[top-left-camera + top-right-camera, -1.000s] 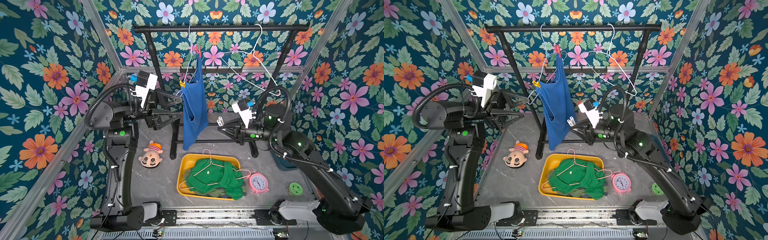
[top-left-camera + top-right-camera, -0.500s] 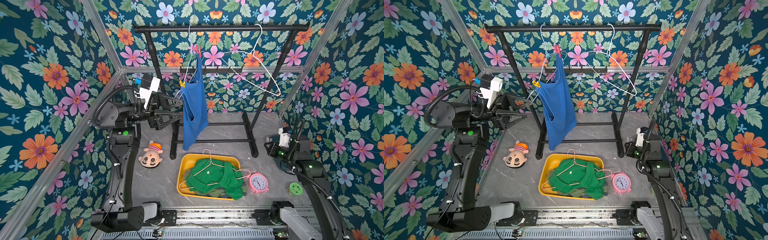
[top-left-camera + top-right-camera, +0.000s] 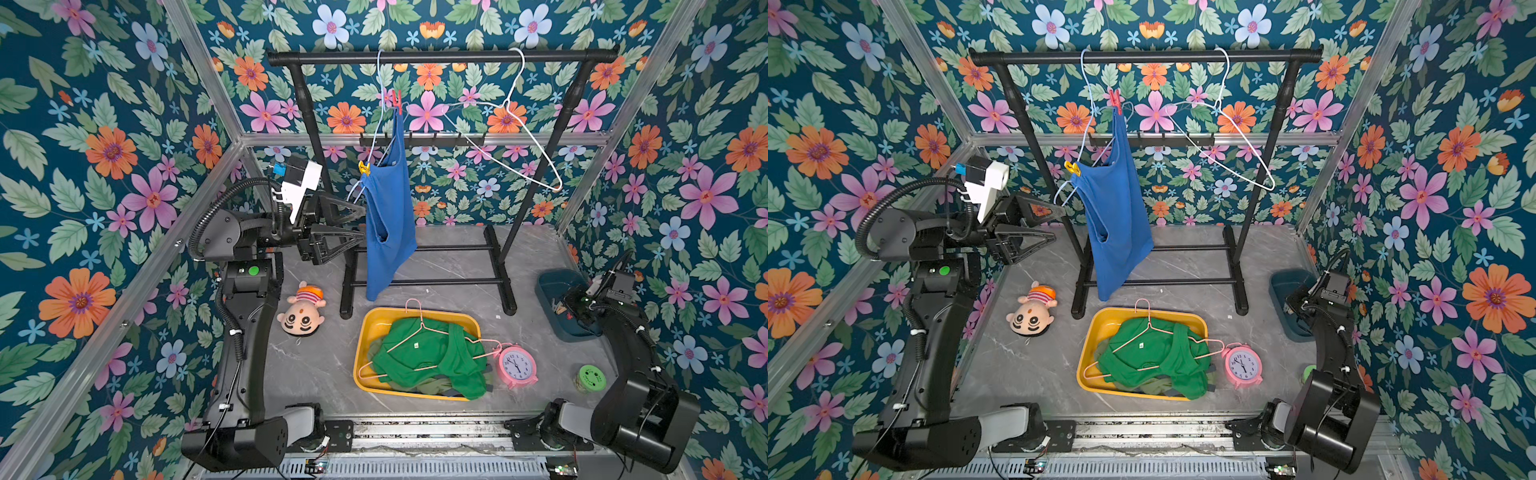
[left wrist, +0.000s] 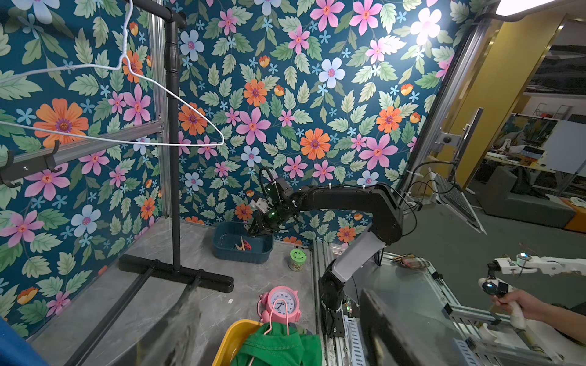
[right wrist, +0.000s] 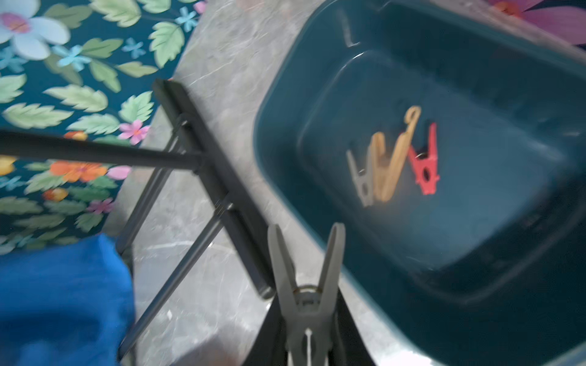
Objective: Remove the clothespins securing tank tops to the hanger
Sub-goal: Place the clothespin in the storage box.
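Note:
My right gripper needs to lower the grey clothespin [image 5: 306, 285] about 7 cm and move it about 3 cm outward, deeper into the bin, before letting go: the clothespin is still well above the bin's bottom, so if I opened now, it would drop into the bin from higher up.
A blue tank top [image 3: 388, 232] hangs from a pale wire hanger [image 3: 379, 83] on the black rack. A red clothespin [image 3: 397, 102] pins its top strap and a yellow clothespin [image 3: 364, 167] its lower strap. My left gripper [image 3: 363, 224] is open beside the shirt's left edge, holding nothing. My right gripper [image 3: 567, 305] hangs over a dark teal bin [image 3: 552, 286], shut on a grey clothespin [image 5: 306, 285]. Three more clothespins [image 5: 393, 158] lie in the bin. A green tank top [image 3: 432, 357] lies on an olive one [image 3: 436, 388] in the yellow tray [image 3: 370, 328].
An empty white hanger [image 3: 528, 137] hangs on the rack's right half. A plush doll in a striped shirt [image 3: 301, 316] lies left of the rack foot. A pink alarm clock [image 3: 516, 365] and a green jar [image 3: 591, 378] stand right of the tray. A pink hanger [image 3: 419, 332] lies on the green shirt.
My right arm has swung from the blue tank top over to the teal bin at the right, carrying the grey clothespin. The left gripper has edged closer to the shirt.

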